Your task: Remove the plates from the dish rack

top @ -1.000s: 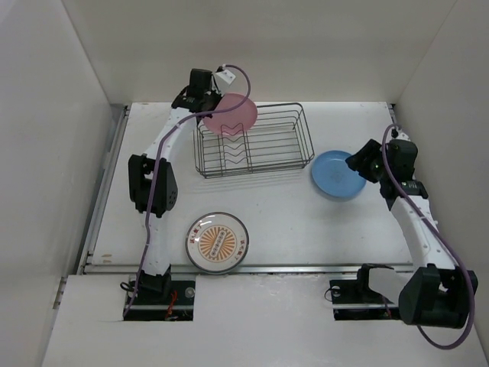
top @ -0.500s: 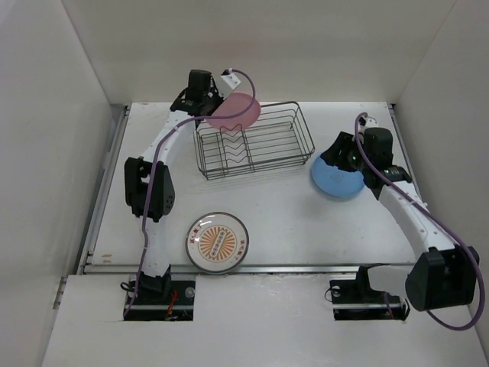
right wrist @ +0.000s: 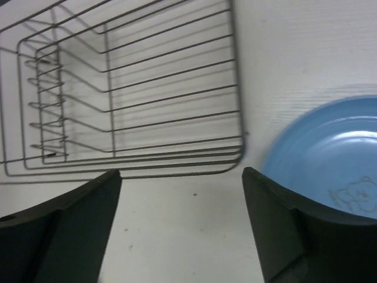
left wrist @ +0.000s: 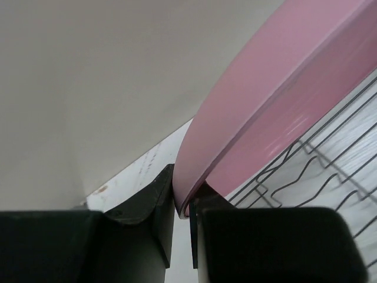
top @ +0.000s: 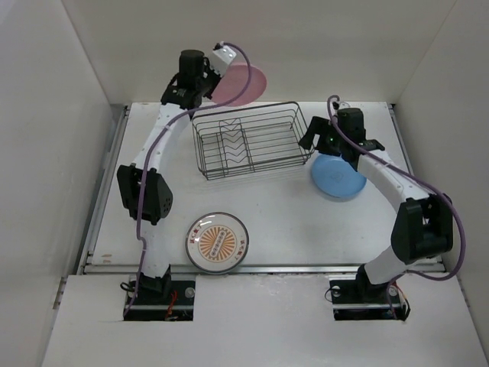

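Observation:
The unloaded pink plate will go over to the blue plate [top: 339, 177], so my right gripper will reach it and grab it by its free rim [top: 263, 80] to carry it there.
My left gripper [top: 216, 78] is shut on the rim of the pink plate [top: 243, 83] and holds it in the air above the back left corner of the dish rack [top: 252, 139]. In the left wrist view the pink plate [left wrist: 277, 94] sits edge-on between my fingers, the left gripper [left wrist: 184, 206] pinching its rim. The wire rack holds no plates. The blue plate [top: 339, 177] lies flat right of the rack. The white plate with the orange sunburst centre [top: 218, 241] lies near the front. My right gripper [top: 312, 139] is open and empty over the rack's right end; in its wrist view the right gripper [right wrist: 181, 218] frames the rack [right wrist: 135, 100] and the blue plate [right wrist: 330, 159].
White walls enclose the table on the left, back and right. The back wall stands close behind the raised pink plate. The table's front edge [top: 252, 267] runs just below the sunburst plate.
My left gripper has lifted the pink plate up out of the rack and toward the back. My right arm has swung left from the blue plate to the rack's right end.

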Motion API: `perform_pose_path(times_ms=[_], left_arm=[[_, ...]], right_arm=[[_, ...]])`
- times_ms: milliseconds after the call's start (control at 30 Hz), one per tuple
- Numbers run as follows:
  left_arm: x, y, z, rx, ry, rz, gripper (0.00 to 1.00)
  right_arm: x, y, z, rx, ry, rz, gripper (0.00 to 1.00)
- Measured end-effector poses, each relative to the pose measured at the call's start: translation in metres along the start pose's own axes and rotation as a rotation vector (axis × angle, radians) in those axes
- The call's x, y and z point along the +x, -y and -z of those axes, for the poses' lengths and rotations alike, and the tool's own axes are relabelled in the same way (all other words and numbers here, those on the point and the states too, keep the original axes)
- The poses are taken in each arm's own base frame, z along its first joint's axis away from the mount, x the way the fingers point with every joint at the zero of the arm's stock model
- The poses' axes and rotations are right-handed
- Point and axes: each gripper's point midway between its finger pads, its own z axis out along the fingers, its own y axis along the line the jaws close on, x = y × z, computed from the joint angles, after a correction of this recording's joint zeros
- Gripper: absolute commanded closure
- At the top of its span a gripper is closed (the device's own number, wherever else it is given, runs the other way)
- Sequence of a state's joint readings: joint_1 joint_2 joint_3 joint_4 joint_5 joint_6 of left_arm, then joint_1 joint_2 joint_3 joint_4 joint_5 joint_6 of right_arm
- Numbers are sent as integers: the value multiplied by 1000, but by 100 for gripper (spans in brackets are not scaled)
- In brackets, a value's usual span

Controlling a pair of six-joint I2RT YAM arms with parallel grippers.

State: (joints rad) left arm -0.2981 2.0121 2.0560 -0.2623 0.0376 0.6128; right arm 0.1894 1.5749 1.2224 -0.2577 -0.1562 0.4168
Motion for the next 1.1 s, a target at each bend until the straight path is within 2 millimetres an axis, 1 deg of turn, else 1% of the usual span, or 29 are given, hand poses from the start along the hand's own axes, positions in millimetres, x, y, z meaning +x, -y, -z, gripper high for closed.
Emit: perform_pose_path(times_ms=[33,67,100,167,200,267,333,367,433,467,533,600,667,700,733,767,800,833,867,1000,1033,1067,1100], left_arm=[[-6,-5,4,12,8,61,100],[-14,-12,9,24,27,118,100],[-21,-15,15,55,48,170,100],[-30,-13,29,142,78,254,100],[-31,-8,37,204,81,292,100],[-28,16,51,349,63,372,100],[-25,48,64,508,23,448,100],[-22,65,69,583,-4,486,100],[-17,92,78,698,-54,546,100],[-13,102,80,737,-78,569,100],[-5,120,85,803,-127,612,100],[4,131,89,843,-170,646,100],[10,138,91,867,-199,669,100],[12,141,93,875,-211,675,100],[13,143,94,881,-220,677,100],[14,146,95,885,-229,676,100],[16,149,96,888,-239,675,100],[16,152,97,893,-249,672,100],[18,156,97,892,-261,667,100],[18,164,99,898,-276,650,100],[20,166,98,894,-286,646,94],[22,168,98,888,-296,642,82],[23,170,98,886,-303,639,75]], right_arm=[[2,-10,1,-21,2,31,2],[3,-22,3,-49,5,65,0],[4,-35,6,-81,15,97,0],[-2,-62,18,-152,57,152,0],[-7,-74,27,-190,83,169,0],[-24,-91,44,-247,151,190,0],[-40,-102,59,-290,215,198,0],[-45,-106,64,-310,237,200,0],[-51,-111,68,-340,262,195,0],[-51,-112,68,-352,266,187,0],[-44,-112,64,-364,253,165,0],[-32,-108,56,-371,220,135,5],[-23,-107,50,-380,196,116,15],[-16,-106,47,-390,178,104,35],[-12,-107,44,-403,164,93,46],[-9,-108,42,-415,154,80,60],[-7,-111,41,-430,147,73,86],[-5,-113,40,-443,138,62,97],[-4,-114,39,-443,137,52,100],[3,-99,31,-389,120,-9,100],[5,-96,31,-383,115,-28,100],[6,-92,30,-376,111,-46,100],[7,-89,30,-371,106,-64,100]])
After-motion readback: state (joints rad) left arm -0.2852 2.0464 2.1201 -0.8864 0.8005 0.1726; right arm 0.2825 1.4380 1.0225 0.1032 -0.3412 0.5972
